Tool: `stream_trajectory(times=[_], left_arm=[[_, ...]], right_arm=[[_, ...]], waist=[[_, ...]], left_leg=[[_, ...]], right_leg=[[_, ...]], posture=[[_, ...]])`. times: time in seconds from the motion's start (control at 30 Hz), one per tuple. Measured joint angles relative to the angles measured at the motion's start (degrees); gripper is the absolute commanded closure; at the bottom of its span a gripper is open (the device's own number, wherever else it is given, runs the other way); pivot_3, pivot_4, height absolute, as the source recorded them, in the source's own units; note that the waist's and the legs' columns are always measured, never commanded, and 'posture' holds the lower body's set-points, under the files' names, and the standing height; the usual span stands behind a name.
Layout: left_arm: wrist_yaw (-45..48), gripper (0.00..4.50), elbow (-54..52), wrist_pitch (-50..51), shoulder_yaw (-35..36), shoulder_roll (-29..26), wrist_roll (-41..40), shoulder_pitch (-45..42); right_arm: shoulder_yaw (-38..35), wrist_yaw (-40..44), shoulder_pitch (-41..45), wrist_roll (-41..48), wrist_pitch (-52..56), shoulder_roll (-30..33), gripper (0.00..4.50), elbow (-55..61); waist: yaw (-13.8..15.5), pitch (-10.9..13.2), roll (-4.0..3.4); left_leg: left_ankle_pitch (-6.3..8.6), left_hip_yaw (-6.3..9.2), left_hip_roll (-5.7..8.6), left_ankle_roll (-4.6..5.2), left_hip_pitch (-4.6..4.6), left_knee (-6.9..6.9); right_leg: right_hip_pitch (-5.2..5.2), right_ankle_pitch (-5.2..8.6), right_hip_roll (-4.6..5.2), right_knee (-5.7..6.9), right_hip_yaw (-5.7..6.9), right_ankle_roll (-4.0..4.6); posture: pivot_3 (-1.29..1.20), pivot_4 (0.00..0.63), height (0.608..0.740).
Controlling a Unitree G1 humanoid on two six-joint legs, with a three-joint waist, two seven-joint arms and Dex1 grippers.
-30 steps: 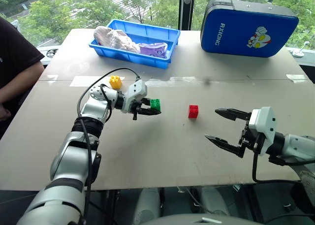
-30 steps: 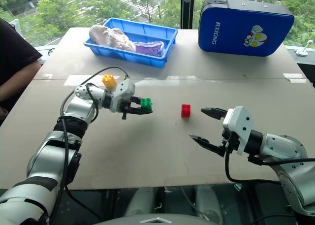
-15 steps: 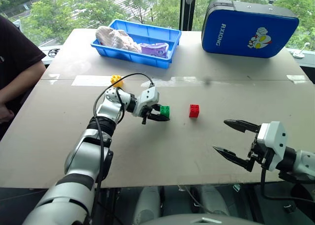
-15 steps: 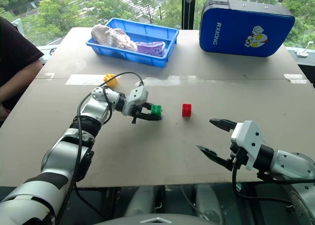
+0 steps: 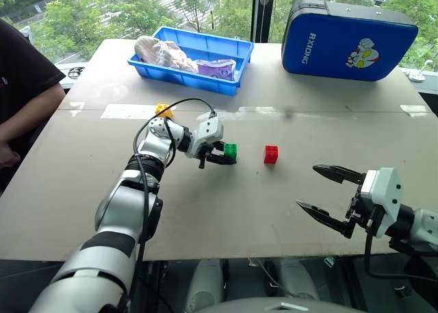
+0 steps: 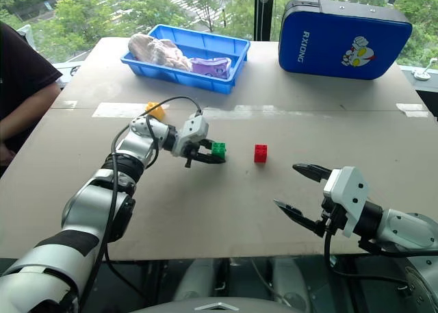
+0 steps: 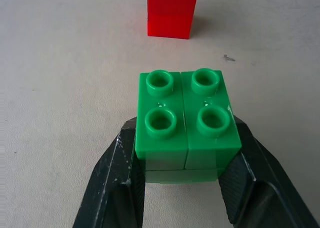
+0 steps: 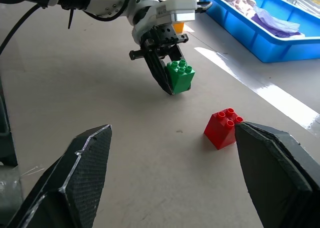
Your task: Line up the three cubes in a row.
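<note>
The green cube's base is over the tabletop beside the red cube. The green cube (image 5: 230,150) would stand in line, so it is now time for my left gripper to release it.
My left gripper (image 5: 229,155) is shut on the green cube (image 5: 230,150), holding it just above the tabletop, a short way left of the red cube (image 5: 271,154). In the left wrist view the green cube (image 7: 186,123) sits studs up between both black fingers, with the red cube (image 7: 171,12) straight ahead. The yellow cube (image 5: 162,110) lies farther back on the left, partly hidden behind my left arm. My right gripper (image 5: 327,194) hangs open near the table's front right, apart from all the cubes. In the right wrist view, the green cube (image 8: 180,74) and red cube (image 8: 224,127) are well ahead of my right gripper, beyond its spread fingers.
A blue tray (image 5: 230,50) with bagged items stands at the back. A blue case (image 5: 349,40) stands at the back right. A person's arm (image 5: 20,118) rests at the table's left edge. A strip of tape (image 5: 130,111) crosses the table.
My left gripper has carried the green cube to the right, closer to the red cube. My right gripper has drawn back toward the table's front edge. The camera shifted slightly.
</note>
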State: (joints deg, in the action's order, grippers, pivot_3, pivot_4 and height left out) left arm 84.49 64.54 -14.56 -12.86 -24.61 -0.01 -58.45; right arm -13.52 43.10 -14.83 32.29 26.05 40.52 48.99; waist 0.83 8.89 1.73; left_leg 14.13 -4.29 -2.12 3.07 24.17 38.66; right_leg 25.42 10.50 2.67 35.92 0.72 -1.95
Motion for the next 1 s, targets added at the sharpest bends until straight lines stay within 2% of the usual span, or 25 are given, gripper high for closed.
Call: stream_trajectory(times=[0.2,0.23,0.27,0.4,0.53,0.7,0.77,0.93,0.97,1.0], left_arm=[[-0.4,3.18,2.3,-1.2,0.2,0.8,1.0,-0.5],[-0.3,2.16,2.6,-1.3,0.5,0.9,1.0,-0.6],[-0.2,1.88,2.6,-1.3,0.6,0.9,1.1,-0.6],[-0.6,0.01,3.0,-2.2,1.1,1.0,2.0,-1.0],[1.2,0.01,3.3,-2.0,2.5,0.6,1.4,-1.0],[3.3,0.01,-0.3,1.9,6.7,-4.0,-1.9,0.5],[1.4,0.01,-4.8,6.5,10.1,-6.2,-4.5,3.1],[-11.1,0.01,-19.4,20.0,19.0,-8.8,-10.6,10.9],[-14.9,0.01,-22.1,21.5,20.5,-8.8,-11.0,12.2],[-24.0,0.01,-26.2,22.9,23.1,-7.9,-10.5,14.4]], right_arm=[[-0.3,-1.1,-1.3,0.2,0.0,0.0,0.46,1.4],[-0.5,-1.2,-1.6,0.3,0.0,0.0,0.46,1.8],[-0.6,-1.2,-1.9,0.4,0.0,0.1,0.46,1.9],[-0.7,-1.6,-2.3,0.5,0.1,0.1,0.46,2.0],[-0.7,-1.9,-2.5,0.6,0.1,0.2,0.46,2.3],[-0.7,-2.1,-2.1,0.5,0.0,0.2,0.46,2.2],[-0.2,-2.0,-0.6,0.5,-0.1,0.3,0.46,1.7],[2.0,-1.5,2.2,-0.1,-0.5,0.3,0.46,-0.6],[2.5,-1.4,2.8,-0.3,-0.6,0.3,0.46,-0.9],[3.4,-1.2,4.1,-0.5,-0.9,0.2,0.46,-1.6]], waist=[[0.0,0.0,0.00],[0.0,0.0,0.00],[0.0,0.0,0.00],[0.0,0.0,0.00],[-0.1,0.0,0.00],[-0.2,0.0,0.00],[-0.3,0.0,-0.01],[-0.1,0.0,0.00],[0.1,0.0,0.00],[0.1,0.0,0.00]], left_leg=[[0.00,0.02,0.00,0.00,0.01,0.01],[0.00,0.02,0.00,0.00,0.01,0.01],[0.00,0.02,0.00,0.00,0.01,0.01],[0.00,0.02,0.00,0.00,0.01,0.05],[0.00,0.03,-0.01,0.00,0.01,0.05],[0.00,0.05,-0.04,0.00,-0.01,0.05],[0.00,0.04,-0.11,0.00,-0.03,0.06],[0.00,0.06,-0.16,0.00,-0.06,0.07],[0.00,0.12,-0.15,0.00,-0.07,0.10],[0.00,0.14,-0.15,0.00,-0.19,0.10]], right_leg=[[0.00,-0.01,0.00,0.01,0.02,0.01],[0.00,-0.02,0.00,0.01,0.02,0.01],[0.00,-0.02,0.00,0.01,0.02,0.01],[-0.01,-0.02,0.00,0.02,0.02,0.01],[-0.01,-0.03,-0.01,0.02,0.02,0.04],[-0.01,-0.03,-0.02,0.06,0.04,0.05],[-0.01,-0.02,0.00,0.08,0.02,0.03],[-0.05,-0.12,0.02,0.12,0.03,-0.16],[-0.10,-0.12,0.04,0.13,0.07,-0.18],[-0.24,-0.13,0.08,0.10,0.08,-0.19]], posture=[[0.00,0.150,0.740],[0.00,0.150,0.740],[0.00,0.150,0.740],[0.00,0.150,0.740],[0.00,0.150,0.740],[0.00,0.150,0.740],[0.00,0.150,0.740],[0.00,0.150,0.740],[0.00,0.150,0.740],[0.00,0.150,0.740]])
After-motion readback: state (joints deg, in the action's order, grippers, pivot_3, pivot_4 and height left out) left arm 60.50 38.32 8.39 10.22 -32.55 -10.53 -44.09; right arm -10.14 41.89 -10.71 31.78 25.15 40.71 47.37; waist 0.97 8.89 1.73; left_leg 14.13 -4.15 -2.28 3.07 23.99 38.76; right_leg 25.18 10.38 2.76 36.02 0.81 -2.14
